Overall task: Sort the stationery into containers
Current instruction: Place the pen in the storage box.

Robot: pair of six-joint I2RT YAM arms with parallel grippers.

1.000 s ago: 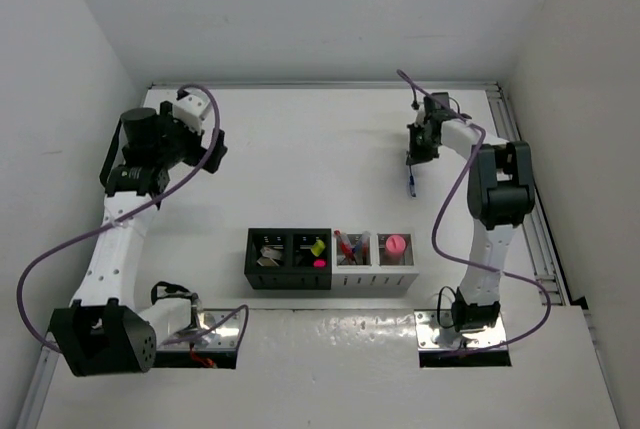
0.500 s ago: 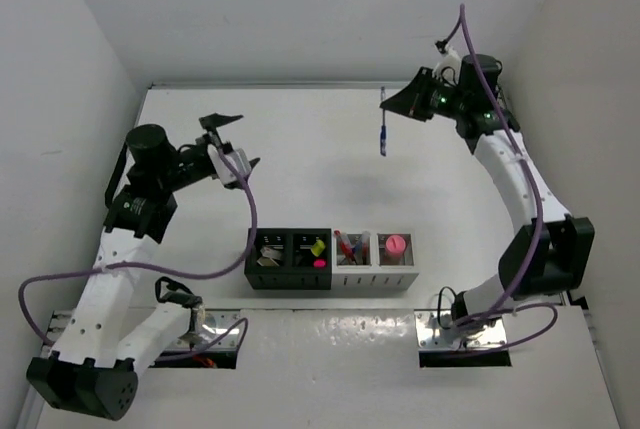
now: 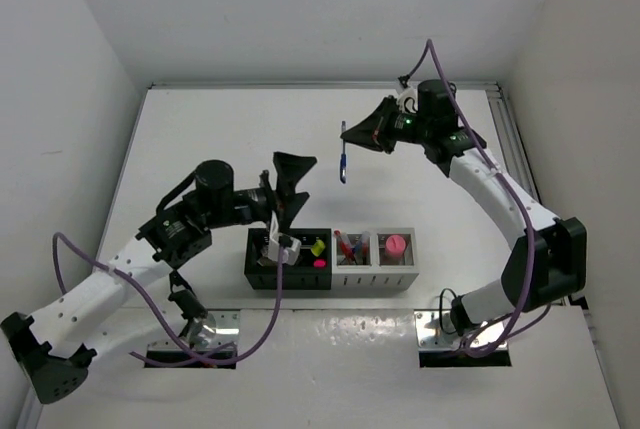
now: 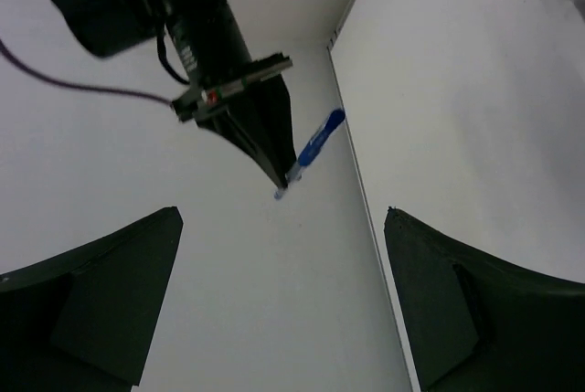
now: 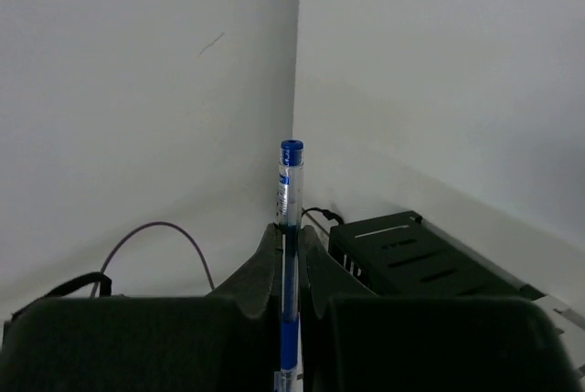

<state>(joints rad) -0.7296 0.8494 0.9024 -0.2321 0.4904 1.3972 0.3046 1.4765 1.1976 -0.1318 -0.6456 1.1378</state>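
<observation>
The blue pen has its clear end to lead into the light grey bin. My left gripper will next grab the pen by its free blue end (image 3: pixel 343 170) (image 4: pixel 326 130).
My right gripper (image 3: pixel 358 137) is shut on a thin blue pen (image 3: pixel 343 163) and holds it in the air above the table, behind the row of bins. The right wrist view shows the pen (image 5: pixel 289 255) clamped upright between the fingers (image 5: pixel 262 273). The left wrist view shows the pen (image 4: pixel 311 147) hanging from the right gripper. My left gripper (image 3: pixel 288 194) is open and empty, raised just behind the two black bins (image 3: pixel 289 259). The black bins hold pale erasers and pink and yellow highlighters. The two light grey bins (image 3: pixel 375 261) hold red and blue pens and a pink-capped glue stick (image 3: pixel 396 245).
White walls close in the table on the left, back and right. A metal rail (image 3: pixel 525 189) runs along the right edge. Purple cables trail from both arms. The arm base plates (image 3: pixel 465 334) sit at the near edge.
My right gripper has carried the blue pen left and toward the bins. My left arm has swung right and forward, its open gripper now just behind the black bins.
</observation>
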